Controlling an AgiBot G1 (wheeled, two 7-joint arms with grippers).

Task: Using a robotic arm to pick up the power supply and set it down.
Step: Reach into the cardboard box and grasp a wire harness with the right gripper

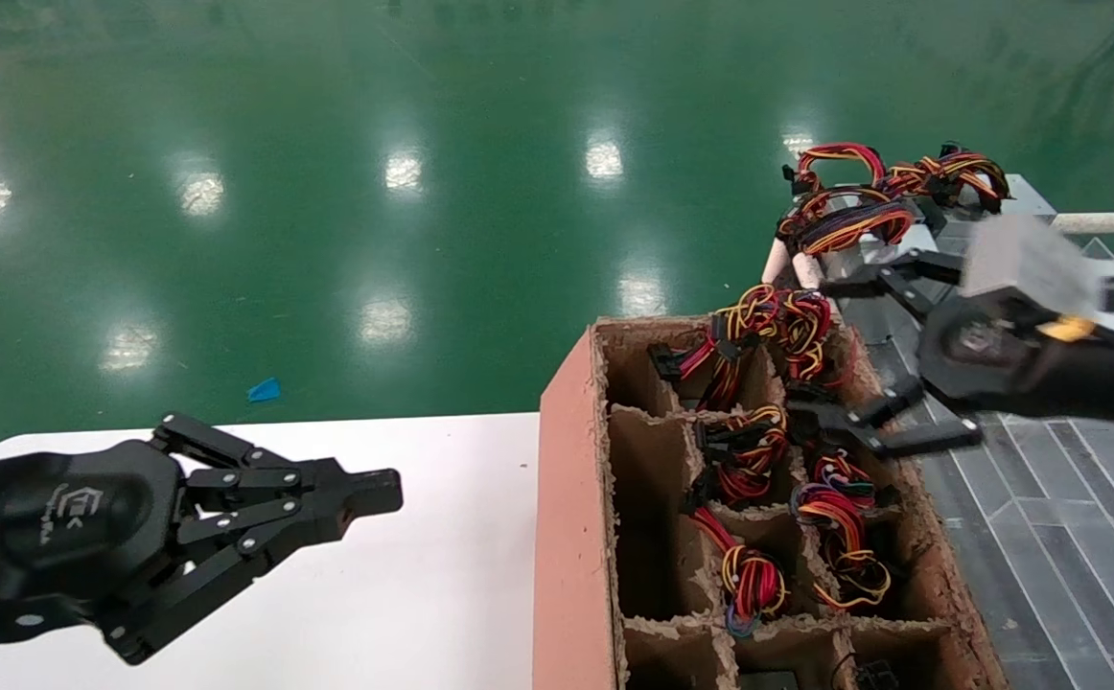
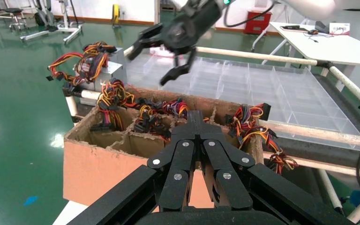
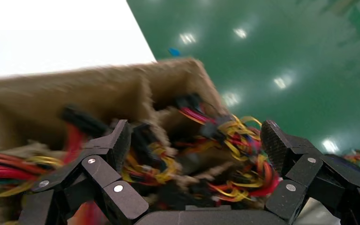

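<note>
The sides of the cell close in around the power supply's metal body, so my right gripper should grab the wire bundle (image 1: 754, 323) (image 3: 246, 152) on top of the power supply next.
My right gripper (image 1: 833, 356) hangs open over the far cells of a divided cardboard box (image 1: 571, 498), with nothing between its fingers. In the right wrist view the gripper (image 3: 197, 143) straddles a tangle of red, yellow and black wires (image 3: 234, 140). These wires belong to power supplies standing in the cells. Only the wire bundles (image 1: 776, 321) show, and the metal bodies are hidden in the box. From the left wrist view the right gripper (image 2: 161, 58) is seen above the box's back rim. My left gripper (image 1: 375, 491) is shut and empty, over the white table beside the box.
More power supplies with wire bundles (image 1: 888, 192) stand at the far end of the clear tray. A clear divided tray (image 1: 1055, 517) lies to the right of the box. The white table (image 1: 404, 594) runs along the box's left side, with green floor beyond.
</note>
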